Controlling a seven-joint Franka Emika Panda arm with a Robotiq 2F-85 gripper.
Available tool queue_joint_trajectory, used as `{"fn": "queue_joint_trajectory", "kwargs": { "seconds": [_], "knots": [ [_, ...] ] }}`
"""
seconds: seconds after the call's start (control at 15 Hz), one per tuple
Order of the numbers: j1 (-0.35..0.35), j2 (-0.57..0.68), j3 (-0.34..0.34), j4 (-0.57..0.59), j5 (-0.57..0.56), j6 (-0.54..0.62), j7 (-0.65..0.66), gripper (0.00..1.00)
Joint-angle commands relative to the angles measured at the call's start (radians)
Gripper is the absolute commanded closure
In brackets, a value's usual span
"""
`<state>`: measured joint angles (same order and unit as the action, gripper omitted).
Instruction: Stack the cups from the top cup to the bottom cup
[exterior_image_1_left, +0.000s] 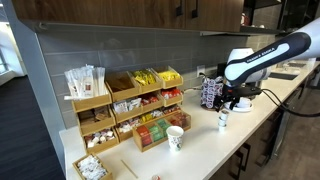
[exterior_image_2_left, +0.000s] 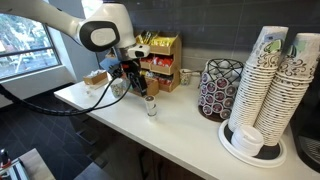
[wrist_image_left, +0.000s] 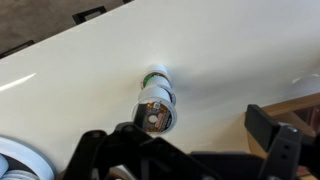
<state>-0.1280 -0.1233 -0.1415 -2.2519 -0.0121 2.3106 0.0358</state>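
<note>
The top cup's base has to stay free to stack, so the robot's gripper should next grab only that cup by its sides.
The small white cups (exterior_image_1_left: 223, 122) stand on the white counter as one short stack, which also shows in the other exterior view (exterior_image_2_left: 151, 107). In the wrist view the stack (wrist_image_left: 155, 105) is seen from above; the top one shows a brown printed lid and a green rim shows further down. How many cups are in the stack I cannot tell. My gripper (exterior_image_1_left: 226, 104) hovers just above the stack in both exterior views (exterior_image_2_left: 143, 92). In the wrist view its dark fingers (wrist_image_left: 185, 150) are spread wide with nothing between them, and the stack lies just off the left finger.
A printed paper cup (exterior_image_1_left: 175, 138) stands nearer the counter's front. A wooden snack organizer (exterior_image_1_left: 130, 105) lines the back wall. A black wire pod holder (exterior_image_2_left: 220, 88) and tall stacks of paper cups (exterior_image_2_left: 272, 80) stand further along. The counter edge (exterior_image_2_left: 130, 125) is close to the stack.
</note>
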Motion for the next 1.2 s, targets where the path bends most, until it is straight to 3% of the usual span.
{"fn": "queue_joint_trajectory", "kwargs": {
  "seconds": [0.0,0.33,0.67,0.73,1.0,1.07,1.13],
  "knots": [
    [-0.013,0.070,-0.026,0.049,0.065,0.013,-0.068,0.00],
    [-0.031,0.130,-0.043,0.095,0.159,-0.001,-0.145,0.00],
    [-0.054,0.165,-0.051,0.124,0.176,-0.002,-0.165,0.00],
    [-0.057,0.170,-0.051,0.127,0.181,-0.005,-0.173,0.01],
    [-0.068,0.183,-0.051,0.133,0.194,-0.021,-0.186,0.22],
    [-0.070,0.186,-0.050,0.134,0.196,-0.023,-0.190,0.15],
    [-0.071,0.189,-0.050,0.136,0.197,-0.026,-0.193,0.18]
  ]
}}
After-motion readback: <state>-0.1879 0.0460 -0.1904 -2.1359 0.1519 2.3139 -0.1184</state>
